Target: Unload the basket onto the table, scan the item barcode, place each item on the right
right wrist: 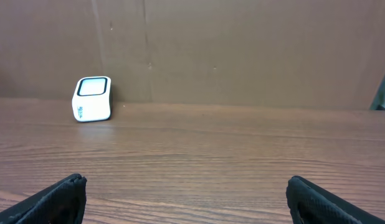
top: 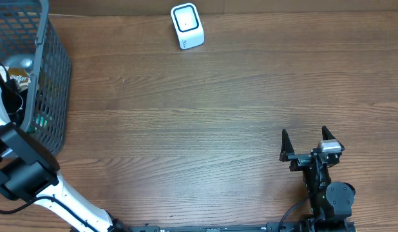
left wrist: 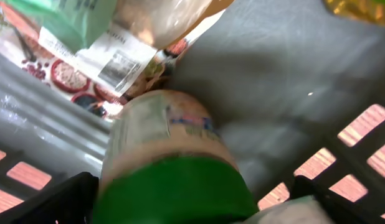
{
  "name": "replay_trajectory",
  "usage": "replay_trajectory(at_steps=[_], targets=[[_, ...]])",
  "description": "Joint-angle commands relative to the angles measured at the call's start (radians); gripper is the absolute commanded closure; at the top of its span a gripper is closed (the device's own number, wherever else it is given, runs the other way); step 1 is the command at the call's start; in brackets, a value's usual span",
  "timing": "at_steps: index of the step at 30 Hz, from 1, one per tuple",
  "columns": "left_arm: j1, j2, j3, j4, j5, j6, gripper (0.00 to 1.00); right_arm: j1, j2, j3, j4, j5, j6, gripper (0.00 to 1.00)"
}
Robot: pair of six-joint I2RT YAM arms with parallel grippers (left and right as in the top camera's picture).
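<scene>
My left gripper is going to grab the jar next, across its green-lid end [left wrist: 176, 190], so the pale label stays free for scanning its barcode.
My left gripper [left wrist: 192, 208] is down inside the grey mesh basket [top: 54, 71], open, with its black fingers [left wrist: 55, 202] standing either side of a jar with a green lid [left wrist: 174, 190] and a pale label. Jaws and jar are not seen touching. In the overhead view the basket partly hides this gripper and its black and white arm [top: 31, 167] shows. The white barcode scanner [top: 187, 26] stands at the table's far edge, also visible as the scanner [right wrist: 92, 99] in the right wrist view. My right gripper [top: 310, 143] hovers open and empty over the near right of the table.
Other packaged goods lie in the basket beyond the jar: a printed snack bag [left wrist: 68, 74] with a white label [left wrist: 114, 62] and a green packet [left wrist: 68, 15]. The basket's grey floor [left wrist: 273, 74] and slotted wall [left wrist: 361, 130] surround the gripper. A brown board [right wrist: 242, 50] backs the table.
</scene>
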Motion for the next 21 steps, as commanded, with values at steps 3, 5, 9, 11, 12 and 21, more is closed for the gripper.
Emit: replay_trajectory(at_steps=[3, 5, 9, 11, 12, 21], targets=[[0.040, -0.024, 0.009, -0.024, 0.029, -0.003, 0.01, -0.005, -0.006, -0.010, 0.006, 0.002, 0.007, 0.00], [0.056, -0.026, 0.009, -0.031, 0.035, -0.007, 0.01, -0.005, -0.006, -0.010, 0.007, 0.002, 0.007, 0.00], [0.083, -0.026, 0.009, -0.048, 0.039, -0.019, 0.01, -0.005, -0.006, -0.010, 0.007, 0.002, 0.007, 0.00], [0.091, -0.026, 0.009, -0.051, 0.040, -0.026, 0.01, -0.005, -0.006, -0.010, 0.007, 0.002, 0.007, 0.00], [0.093, -0.025, 0.009, -0.051, 0.040, -0.026, 0.01, -0.005, -0.006, -0.010, 0.007, 0.002, 0.007, 0.00], [0.095, -0.025, 0.009, -0.048, 0.060, -0.029, 0.09, -0.005, -0.006, -0.010, 0.007, 0.002, 0.007, 0.00]])
